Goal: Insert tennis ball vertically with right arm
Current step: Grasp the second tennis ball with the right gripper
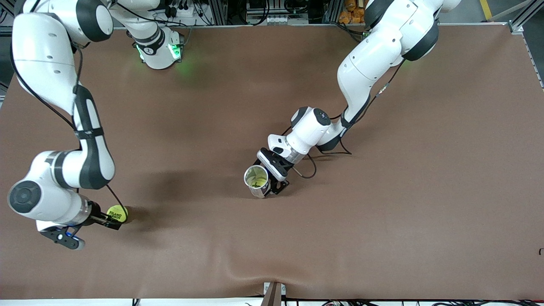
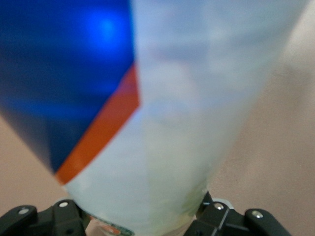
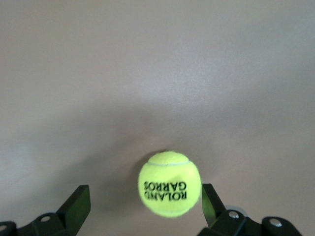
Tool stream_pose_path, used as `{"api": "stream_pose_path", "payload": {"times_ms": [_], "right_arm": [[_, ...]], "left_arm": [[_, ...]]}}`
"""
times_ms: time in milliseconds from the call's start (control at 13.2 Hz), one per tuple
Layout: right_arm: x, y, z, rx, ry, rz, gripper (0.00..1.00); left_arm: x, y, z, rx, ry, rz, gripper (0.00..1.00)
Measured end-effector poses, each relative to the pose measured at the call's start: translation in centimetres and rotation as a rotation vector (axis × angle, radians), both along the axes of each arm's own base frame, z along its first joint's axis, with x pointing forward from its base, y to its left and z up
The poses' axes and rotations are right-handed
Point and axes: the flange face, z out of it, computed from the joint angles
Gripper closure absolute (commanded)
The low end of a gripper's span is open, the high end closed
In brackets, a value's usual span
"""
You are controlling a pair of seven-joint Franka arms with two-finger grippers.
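The tennis ball has to go vertically into the open can (image 1: 256,177), so my right gripper should take hold of the tennis ball around its middle (image 1: 117,213) next.
A yellow-green tennis ball (image 1: 119,212) printed ROLAND GARROS lies on the brown table toward the right arm's end. My right gripper (image 1: 113,218) is low at the ball and stands open. In the right wrist view the tennis ball (image 3: 170,183) rests on the table between the right gripper's (image 3: 143,204) fingers, close to one finger (image 3: 208,200), and neither finger touches it. Near the table's middle an open-topped can (image 1: 256,177) stands mouth up with something yellow-green inside. My left gripper (image 1: 268,177) is shut on it. The can's (image 2: 162,123) blue, orange and white wall fills the left wrist view.
The right arm's base (image 1: 159,51) glows green at the table's edge farthest from the front camera. A black cable (image 1: 308,168) loops on the table by the left arm's wrist. A small bracket (image 1: 274,293) sits at the table's edge nearest the front camera.
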Motion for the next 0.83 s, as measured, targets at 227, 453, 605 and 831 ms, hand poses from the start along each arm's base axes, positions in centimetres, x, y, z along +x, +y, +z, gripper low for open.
{"api": "stream_pose_path", "payload": {"times_ms": [227,453,605,831], "right_arm": [[-1.4,0.0,-4.4,-0.002,0.031,0.010,0.00],[-2.7,0.0,-7.1,0.000,0.014,0.034,0.00],[-2.7,-0.3,-7.3,0.000,-0.010,0.035,0.57],[-2.4,-1.0,-6.5,0.000,-0.036,0.026,0.61]], "left_arm": [[0.0,0.0,0.0,0.000,0.000,0.000,0.19],[0.0,0.0,0.0,0.000,0.000,0.000,0.19],[-0.1,0.0,-0.1,0.001,0.001,-0.001,0.19],[-0.2,0.0,-0.2,0.002,0.003,-0.002,0.19]]}}
